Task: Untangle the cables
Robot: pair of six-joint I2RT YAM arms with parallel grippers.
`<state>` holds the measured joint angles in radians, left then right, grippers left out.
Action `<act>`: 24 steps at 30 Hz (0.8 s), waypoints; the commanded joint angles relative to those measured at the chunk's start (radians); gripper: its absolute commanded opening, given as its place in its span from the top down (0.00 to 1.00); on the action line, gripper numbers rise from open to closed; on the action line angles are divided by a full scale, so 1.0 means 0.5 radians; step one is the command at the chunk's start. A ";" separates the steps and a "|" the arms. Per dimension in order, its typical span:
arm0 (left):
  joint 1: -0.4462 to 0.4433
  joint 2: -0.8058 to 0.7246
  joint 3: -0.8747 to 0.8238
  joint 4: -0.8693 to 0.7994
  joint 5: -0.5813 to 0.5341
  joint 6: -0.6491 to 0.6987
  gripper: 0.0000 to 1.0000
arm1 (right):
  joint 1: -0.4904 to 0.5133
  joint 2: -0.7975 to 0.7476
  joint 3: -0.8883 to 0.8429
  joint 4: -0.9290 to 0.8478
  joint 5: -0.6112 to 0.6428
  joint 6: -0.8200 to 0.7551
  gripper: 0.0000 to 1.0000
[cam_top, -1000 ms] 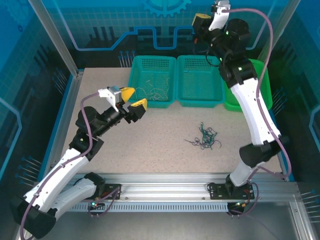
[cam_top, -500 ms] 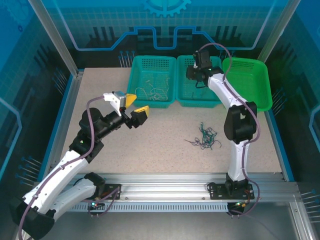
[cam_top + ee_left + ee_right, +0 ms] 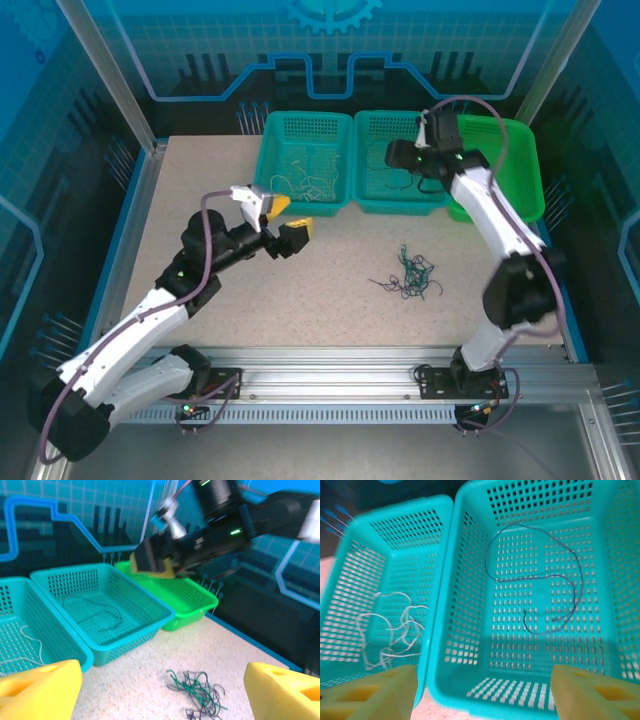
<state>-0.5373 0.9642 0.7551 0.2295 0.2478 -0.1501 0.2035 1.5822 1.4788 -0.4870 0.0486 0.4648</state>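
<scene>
The tangle has bunched green cables, and the robot's right gripper needs to grip it by them next, so the loose end of the purple cable stays free for the left gripper to untangle.
A small tangle of green, purple and dark cables [image 3: 405,275] [image 3: 197,692] lies on the speckled table, right of centre. My left gripper [image 3: 288,217] [image 3: 160,700] hovers left of the tangle, open, with nothing between its yellow fingers. The right gripper [image 3: 400,155] [image 3: 482,695] hangs open and empty over the middle teal basket [image 3: 402,205] [image 3: 470,605]. One thin purple cable [image 3: 578,582] lies loose on that basket's floor. Whitish cables [image 3: 305,185] [image 3: 395,630] lie in the left teal basket [image 3: 268,160].
A green basket [image 3: 520,170] [image 3: 190,595] stands right of the two teal ones along the back of the table. The right arm [image 3: 510,230] arches over the table's right side. A blue frame edges the table.
The right arm has swung down from high at the back to just above the middle basket, and its gripper has opened. The left gripper has shifted a little right, toward the tangle.
</scene>
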 commanded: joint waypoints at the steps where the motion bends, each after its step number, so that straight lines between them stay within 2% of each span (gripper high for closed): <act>1: -0.105 0.116 0.009 0.087 -0.004 0.062 0.14 | -0.022 -0.397 -0.494 0.148 0.165 0.145 0.29; 4: -0.203 0.240 0.030 0.100 -0.010 0.124 0.14 | -0.059 -0.688 -0.888 0.016 0.300 0.256 0.28; 9: -0.337 0.416 0.075 0.084 -0.056 0.244 0.13 | -0.099 -0.848 -1.275 -0.186 0.216 0.294 0.27; 13: -0.403 0.526 0.106 0.139 -0.075 0.260 0.12 | -0.090 -0.674 -1.415 -0.237 0.124 0.343 0.29; 16: -0.436 0.583 0.133 0.143 -0.091 0.263 0.11 | -0.040 -0.531 -1.468 -0.154 0.009 0.337 0.29; 20: -0.456 0.611 0.145 0.130 -0.115 0.270 0.11 | 0.050 -0.357 -1.477 -0.060 -0.017 0.344 0.29; 24: -0.462 0.611 0.154 0.107 -0.157 0.261 0.11 | 0.087 -0.189 -1.480 0.021 -0.046 0.344 0.36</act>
<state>-0.7616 1.2625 0.7959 0.2676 0.1982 -0.0418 0.2321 1.4517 0.7471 -0.5133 0.0551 0.6209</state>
